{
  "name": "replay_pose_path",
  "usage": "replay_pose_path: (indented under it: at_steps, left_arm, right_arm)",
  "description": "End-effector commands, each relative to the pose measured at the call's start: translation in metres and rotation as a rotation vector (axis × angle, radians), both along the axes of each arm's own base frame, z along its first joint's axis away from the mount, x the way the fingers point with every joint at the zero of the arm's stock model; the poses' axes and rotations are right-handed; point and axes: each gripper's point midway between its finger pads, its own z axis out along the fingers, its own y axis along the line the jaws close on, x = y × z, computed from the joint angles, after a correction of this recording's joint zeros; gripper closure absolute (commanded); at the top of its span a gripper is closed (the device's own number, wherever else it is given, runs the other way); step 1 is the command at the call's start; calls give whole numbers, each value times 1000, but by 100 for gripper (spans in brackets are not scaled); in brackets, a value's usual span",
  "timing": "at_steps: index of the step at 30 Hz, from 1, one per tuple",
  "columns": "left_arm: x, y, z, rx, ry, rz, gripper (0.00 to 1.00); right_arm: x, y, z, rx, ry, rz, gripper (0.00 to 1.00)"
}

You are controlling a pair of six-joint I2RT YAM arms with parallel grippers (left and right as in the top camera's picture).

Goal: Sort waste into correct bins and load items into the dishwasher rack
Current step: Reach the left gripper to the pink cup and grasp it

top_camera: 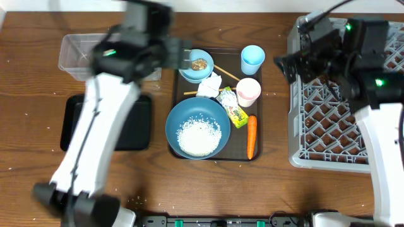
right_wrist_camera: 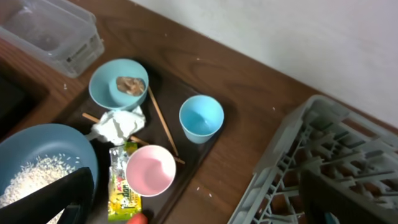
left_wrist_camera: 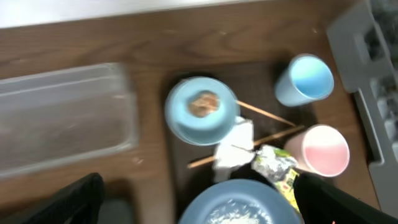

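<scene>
Next, my left gripper pinches the side of the pink cup's rim that faces the tissue, leaving the cup's outer body and base free to hand over for rack loading.
A small light blue bowl (top_camera: 197, 64) holds the brown food lump (top_camera: 200, 64). Beside it lie the tissue (top_camera: 209, 86), the wrapper (top_camera: 232, 106), the chopsticks (top_camera: 224, 72), the light blue cup (top_camera: 252, 58) and the pink cup (top_camera: 248, 92). The large blue bowl (top_camera: 198, 128) holds rice (top_camera: 202, 137), and the carrot (top_camera: 252, 136) lies to its right. My left gripper (top_camera: 180, 53) hovers open and empty above the small bowl (left_wrist_camera: 202, 112). My right gripper (top_camera: 289, 65) is open and empty between the cups and the dishwasher rack (top_camera: 341, 120).
All the items sit on a brown serving tray (top_camera: 255, 154). The clear tub (top_camera: 82, 53) stands at the back left, with the black tray (top_camera: 136, 123) in front of it. Rice grains lie scattered on the wooden table.
</scene>
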Motion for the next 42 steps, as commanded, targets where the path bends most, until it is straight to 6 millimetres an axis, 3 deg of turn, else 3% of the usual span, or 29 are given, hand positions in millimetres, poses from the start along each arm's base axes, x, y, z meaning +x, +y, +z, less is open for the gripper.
replay_pose_path:
  at_steps: [1, 8, 10, 11, 15, 19, 22, 26, 32, 42]
  left_arm:
    - [11, -40, -43, 46, 63, -82, 2]
    - [18, -126, -126, -50, 186, -258, 2]
    - [20, -138, -140, -59, 193, -281, 2]
    - [21, -142, -147, -56, 198, -286, 2]
    - [21, -147, -163, -45, 222, -291, 1]
    - [19, -149, -172, -62, 253, -261, 6]
    - [18, -150, -173, -60, 254, -266, 17]
    - [14, -152, -176, -54, 264, -270, 43]
    - [7, -153, -195, -39, 297, -277, 44]
    - [0, -162, -205, -27, 317, -298, 50]
  right_arm:
    - [7, -2, -3, -5, 7, 6, 1]
    - [10, -15, -8, -17, 25, -30, 1]
    - [12, -25, -10, -43, 27, -69, 1]
    - [13, -31, -11, -56, 28, -89, 8]
    - [14, -38, -12, -66, 27, -112, 18]
    - [14, -38, -12, -65, 30, -113, 22]
    - [12, -38, -13, -55, 43, -122, 23]
    - [11, -38, -15, -28, 66, -147, 25]
    - [7, -38, -19, -12, 96, -163, 20]
    - [3, -37, -22, 16, 131, -188, 19]
